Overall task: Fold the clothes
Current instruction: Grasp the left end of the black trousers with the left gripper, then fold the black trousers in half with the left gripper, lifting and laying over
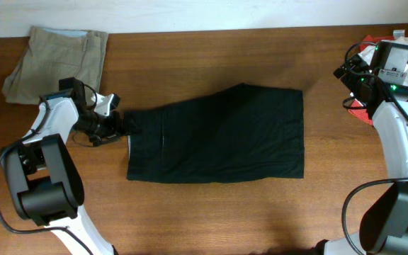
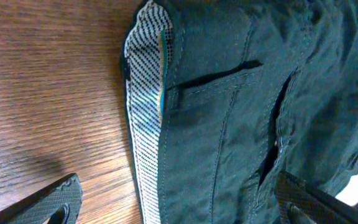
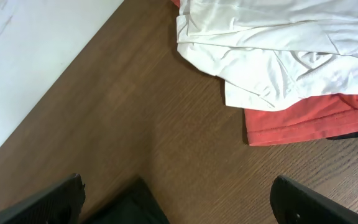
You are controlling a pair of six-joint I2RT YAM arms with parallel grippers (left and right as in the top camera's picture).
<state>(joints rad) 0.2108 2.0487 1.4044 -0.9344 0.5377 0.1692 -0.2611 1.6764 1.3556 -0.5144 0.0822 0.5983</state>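
The fingers of my left gripper are on both sides of the waistband but still above it, so they should move about 4 cm back toward my base and lower about 3 cm first, and then close on the waistband.
The black shorts [image 1: 218, 138] lie flat and folded in the middle of the table. Their waistband faces left and shows a pale checked lining [image 2: 146, 106]. My left gripper [image 1: 122, 124] is open at the waistband's upper left corner; in the left wrist view its fingers [image 2: 179, 208] straddle the waistband edge without closing on it. My right gripper [image 1: 351, 71] is open and empty at the far right, above bare wood; a black corner of the shorts [image 3: 132, 208] shows at the lower edge of its wrist view. Beige shorts [image 1: 59, 60] lie folded at the back left.
A white garment [image 3: 278, 50] lies over a red one [image 3: 303, 124] at the table's back right corner, also seen in the overhead view [image 1: 363, 106]. A pale wall or floor [image 3: 30, 62] borders the table's far edge.
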